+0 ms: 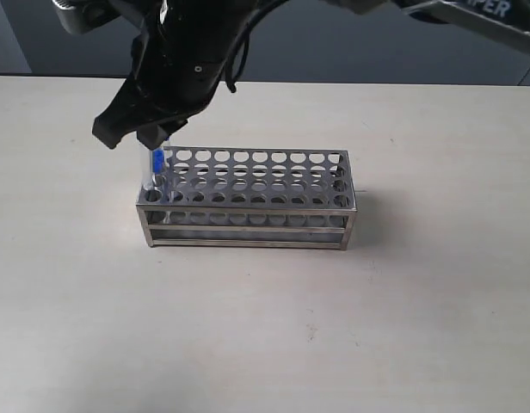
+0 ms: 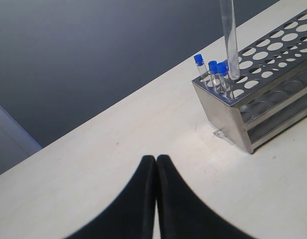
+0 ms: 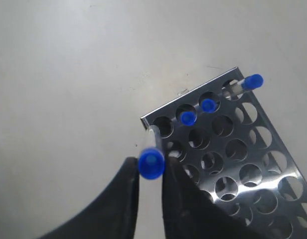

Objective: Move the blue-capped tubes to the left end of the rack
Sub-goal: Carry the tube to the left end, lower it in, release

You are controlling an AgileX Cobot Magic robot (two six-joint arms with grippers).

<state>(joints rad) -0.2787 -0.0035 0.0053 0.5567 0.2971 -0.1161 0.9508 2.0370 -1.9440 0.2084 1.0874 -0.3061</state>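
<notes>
The tube's lower end hangs above the rack's front corner hole (image 1: 151, 195), so my right gripper needs to bring the tube down into the hole before it opens.
The steel rack (image 1: 248, 225) stands mid-table. My right gripper (image 1: 136, 136) reaches across to its left end, shut on a blue-capped tube (image 1: 150, 175) held upright. In the right wrist view the tube's cap (image 3: 151, 163) sits between the gripper (image 3: 150, 167) fingers at the rack's (image 3: 196, 95) corner. The tube's (image 2: 230, 45) lower end is still above the top plate (image 2: 273, 64). Three more blue-capped tubes (image 2: 214, 69) stand in the end row, with caps (image 3: 188, 118) (image 3: 208, 105) (image 3: 253, 81). My left gripper (image 2: 156, 158) is shut and empty, away from the rack.
The pale table (image 1: 265, 327) surrounds the rack on all sides. The right arm's black body (image 1: 183, 60) hangs over the rack's left end. A dark wall (image 2: 93, 59) runs behind the table's far edge.
</notes>
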